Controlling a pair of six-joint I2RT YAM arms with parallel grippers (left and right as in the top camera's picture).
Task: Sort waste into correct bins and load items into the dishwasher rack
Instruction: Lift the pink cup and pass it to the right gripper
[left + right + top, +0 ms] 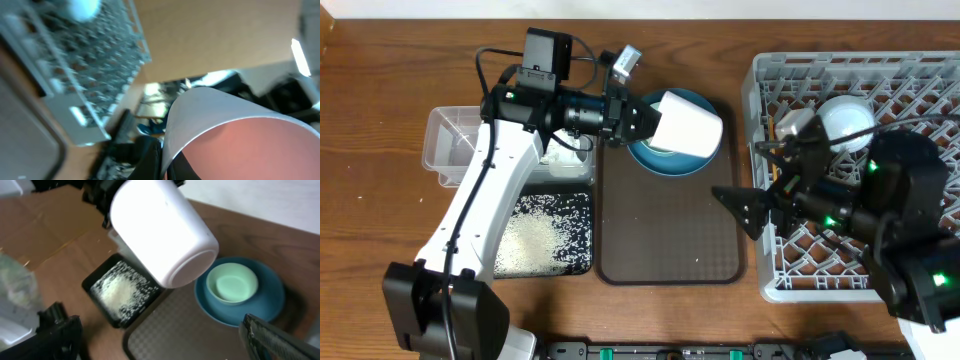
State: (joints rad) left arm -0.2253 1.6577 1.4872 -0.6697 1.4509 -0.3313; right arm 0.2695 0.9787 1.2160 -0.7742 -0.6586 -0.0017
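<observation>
My right gripper's fingers hover over the tray [670, 230], short of the cup's base [714, 142], so it moves forward and only then closes on the cup.
My left gripper [642, 122] is shut on the rim of the small pink cup [688, 128], which is white outside and pink inside [240, 142]. One finger [150, 160] sits outside the wall and one inside. The cup [160, 230] hangs on its side above the dark-blue plate [670, 162], where the pale-green bowl [232, 284] rests. My right gripper [741, 210] stands open over the tray's right edge, in front of the grey dishwasher rack [770, 285]. A small white bowl [845, 118] lies in the rack. White rice [535, 240] covers the black bin [582, 200].
The brown serving tray [670, 240] lies between the bins and the rack and carries the plate. A clear plastic tub [445, 150] stands at the left behind the black bin, partly under my left arm. Bare wooden table surrounds everything.
</observation>
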